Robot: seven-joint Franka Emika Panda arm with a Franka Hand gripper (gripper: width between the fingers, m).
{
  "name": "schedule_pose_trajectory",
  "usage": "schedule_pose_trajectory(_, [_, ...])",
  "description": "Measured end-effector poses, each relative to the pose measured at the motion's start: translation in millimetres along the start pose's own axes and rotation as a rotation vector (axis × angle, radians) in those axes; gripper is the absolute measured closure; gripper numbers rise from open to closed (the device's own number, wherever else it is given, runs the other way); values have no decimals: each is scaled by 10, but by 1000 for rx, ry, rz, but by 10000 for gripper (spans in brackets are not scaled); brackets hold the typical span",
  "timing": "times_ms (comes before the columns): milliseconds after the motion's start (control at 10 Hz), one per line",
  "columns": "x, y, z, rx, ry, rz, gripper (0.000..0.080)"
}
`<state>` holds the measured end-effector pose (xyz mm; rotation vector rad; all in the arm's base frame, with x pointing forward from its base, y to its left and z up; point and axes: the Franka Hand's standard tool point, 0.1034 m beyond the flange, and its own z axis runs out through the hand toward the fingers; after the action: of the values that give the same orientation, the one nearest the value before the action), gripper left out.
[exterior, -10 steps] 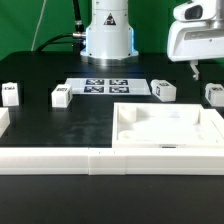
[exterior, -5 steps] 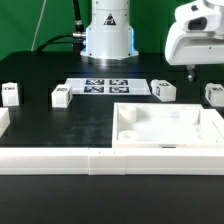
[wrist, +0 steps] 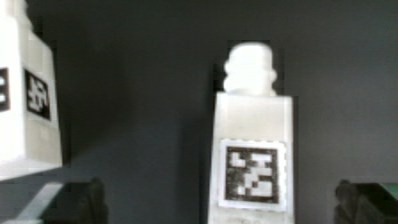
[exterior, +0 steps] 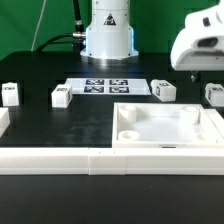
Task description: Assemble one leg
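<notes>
My gripper reaches the leg and grabs its tagged body (exterior: 215,95) (wrist: 253,180) next, and the leg's rounded peg stays free to join the white panel.
Several small white tagged legs lie on the black table: one at the exterior view's far left (exterior: 9,93), one beside it (exterior: 62,96), one right of the marker board (exterior: 165,90), and one at the far right (exterior: 214,94). My gripper (exterior: 200,70) hangs above that far-right leg. In the wrist view this leg (wrist: 254,140) lies lengthwise between my dark fingers (wrist: 71,203), its tag facing up and its rounded peg pointing away. My gripper (wrist: 222,203) is open and empty. Another leg (wrist: 25,100) shows at the edge.
The large square white panel (exterior: 165,140) with a raised rim lies in front of the legs. The marker board (exterior: 105,86) lies at mid-table before the robot base. A white rail (exterior: 60,158) runs along the near edge.
My gripper has shifted toward the exterior view's right, over the far-right leg. The legs and the panel have not moved.
</notes>
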<state>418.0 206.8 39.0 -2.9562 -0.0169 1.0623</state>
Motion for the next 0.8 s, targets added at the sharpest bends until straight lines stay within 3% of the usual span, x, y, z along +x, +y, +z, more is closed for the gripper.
schedule_pose_trajectory(100, [-55,20,54,-17,-108,1,150])
schedule_pose_trajectory(200, [-13,8,92,-25,-176,4,150])
schedule_pose_trajectory(800, [90,-107,230,-26,-162,1,150])
